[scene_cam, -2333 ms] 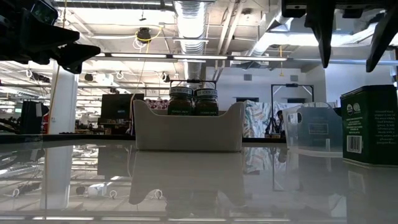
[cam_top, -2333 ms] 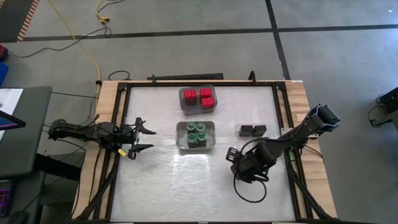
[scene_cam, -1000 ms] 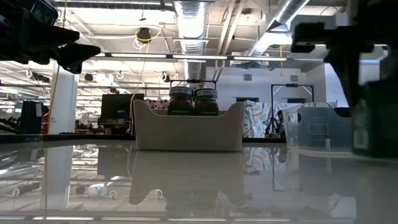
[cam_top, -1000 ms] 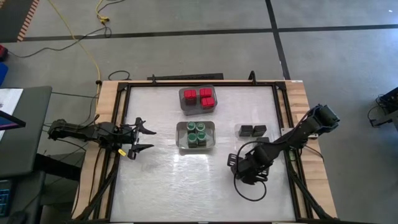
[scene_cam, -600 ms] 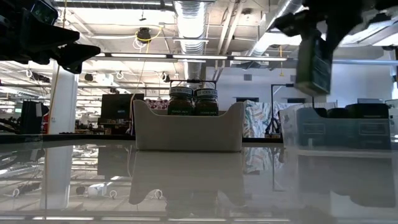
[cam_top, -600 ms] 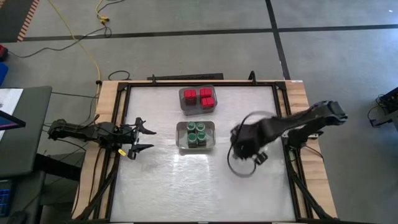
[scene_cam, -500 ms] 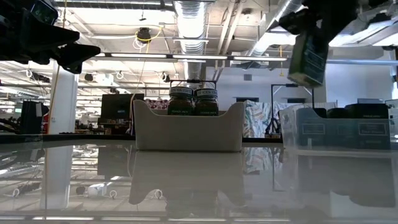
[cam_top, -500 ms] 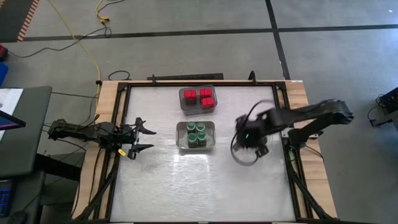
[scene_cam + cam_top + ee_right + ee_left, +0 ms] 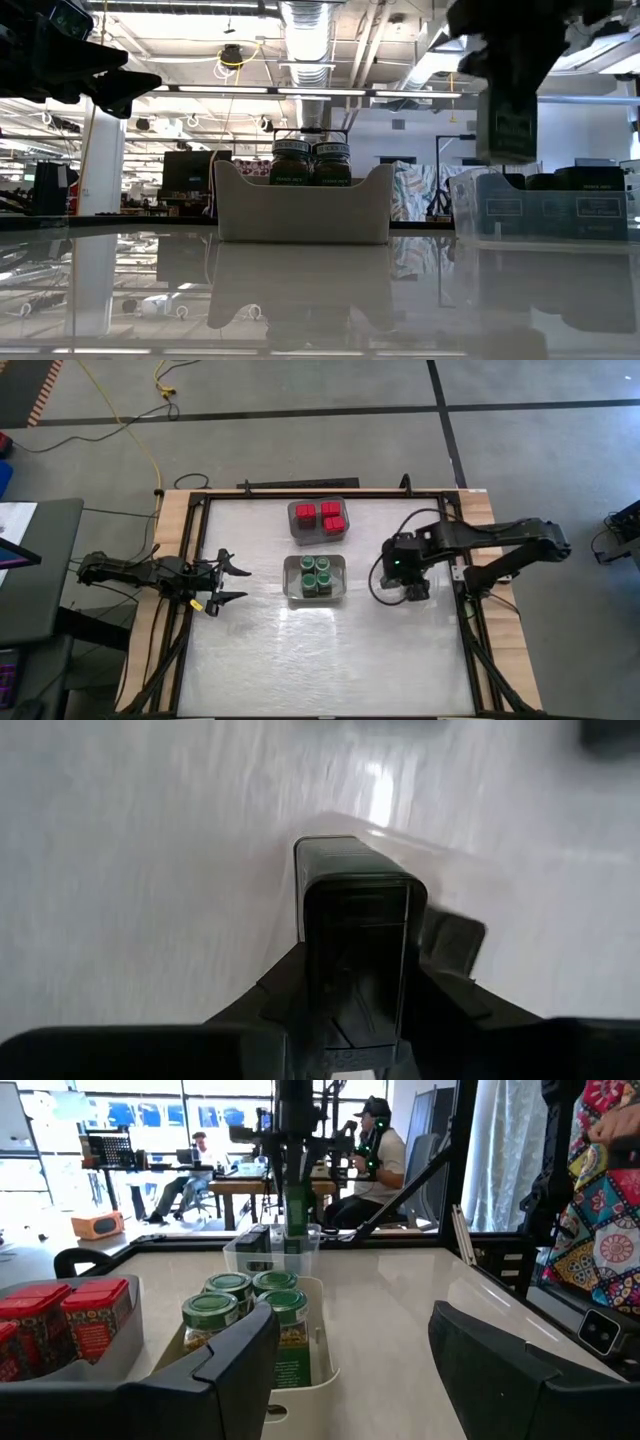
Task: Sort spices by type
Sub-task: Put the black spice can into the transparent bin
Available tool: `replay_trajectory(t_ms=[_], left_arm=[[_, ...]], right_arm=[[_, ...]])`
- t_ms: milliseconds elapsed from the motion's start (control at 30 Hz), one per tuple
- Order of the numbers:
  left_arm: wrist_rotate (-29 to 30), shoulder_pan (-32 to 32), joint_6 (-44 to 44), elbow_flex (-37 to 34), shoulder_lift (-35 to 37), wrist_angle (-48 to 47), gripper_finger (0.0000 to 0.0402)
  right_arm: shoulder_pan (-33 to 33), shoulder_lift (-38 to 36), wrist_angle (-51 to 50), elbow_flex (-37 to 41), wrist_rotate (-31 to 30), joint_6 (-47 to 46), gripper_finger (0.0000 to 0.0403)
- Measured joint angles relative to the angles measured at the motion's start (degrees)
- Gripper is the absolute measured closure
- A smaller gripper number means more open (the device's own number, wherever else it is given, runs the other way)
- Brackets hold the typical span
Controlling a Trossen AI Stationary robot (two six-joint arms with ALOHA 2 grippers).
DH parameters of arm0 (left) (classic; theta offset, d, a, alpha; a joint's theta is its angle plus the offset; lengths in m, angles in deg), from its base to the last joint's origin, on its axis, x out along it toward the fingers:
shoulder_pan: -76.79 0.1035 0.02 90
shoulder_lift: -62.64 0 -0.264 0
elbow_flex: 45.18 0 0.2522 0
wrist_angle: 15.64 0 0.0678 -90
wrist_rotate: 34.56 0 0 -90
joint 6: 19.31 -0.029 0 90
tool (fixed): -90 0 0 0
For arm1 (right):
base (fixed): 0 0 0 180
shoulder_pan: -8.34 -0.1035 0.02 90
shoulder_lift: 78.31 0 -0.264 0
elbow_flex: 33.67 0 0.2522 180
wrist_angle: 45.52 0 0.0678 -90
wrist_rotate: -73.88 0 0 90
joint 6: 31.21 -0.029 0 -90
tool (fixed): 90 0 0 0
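Observation:
The right gripper should keep its hold on the dark tin and lower it about 8 cm first, until the tin is in the clear bin, and only then let go. The tin is hanging above the bin's rim in the right wrist view.
My right gripper [image 9: 403, 567] is shut on a dark rectangular tin [image 9: 511, 124] and holds it in the air above a clear bin [image 9: 540, 212] at the table's right, where other dark tins [image 9: 590, 180] stand. Round green-lidded jars [image 9: 316, 574] stand in a white bin [image 9: 290, 592] at the middle. Red-topped square containers [image 9: 320, 515] sit in a grey bin [image 9: 296, 532] at the far side. My left gripper [image 9: 240, 583] stands open at the table's left edge, touching nothing. My right gripper pinches the dark tin by its two broad sides [image 9: 355, 970] between its two fingers [image 9: 275, 995], at the tin's upper end. The fingers come from above, pointing down. The tin hangs upright below them, lifted clear over the clear bin.
The white tabletop [image 9: 300, 660] is bare along its near half. Black rails [image 9: 470, 650] frame its edges. Beyond the table, people [image 9: 375, 1160] sit at desks.
My right gripper has risen from the near right part of the table with the dark tin, swung toward the far edge and rolled its wrist. The tin has been lifted clear of the table and now hangs upright over the clear bin.

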Motion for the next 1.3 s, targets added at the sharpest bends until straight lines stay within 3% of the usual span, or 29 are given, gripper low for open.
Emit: replay_trajectory(t_ms=[333,733,1300], left_arm=[[0.0,0.0,-0.01,-0.01,0.01,0.0,0.0155],[0.0,0.0,-0.01,0.0,0.0,0.0,0.0155],[0.0,-0.02,0.01,0.01,-0.01,0.0,0.0155]], right_arm=[[2.71,7.18,-1.12,0.61,0.07,-6.33,0.0258],[3.81,0.64,7.14,10.92,0.33,-10.72,0.0258],[4.5,0.84,14.2,17.8,0.39,-11.8,0.0258]])
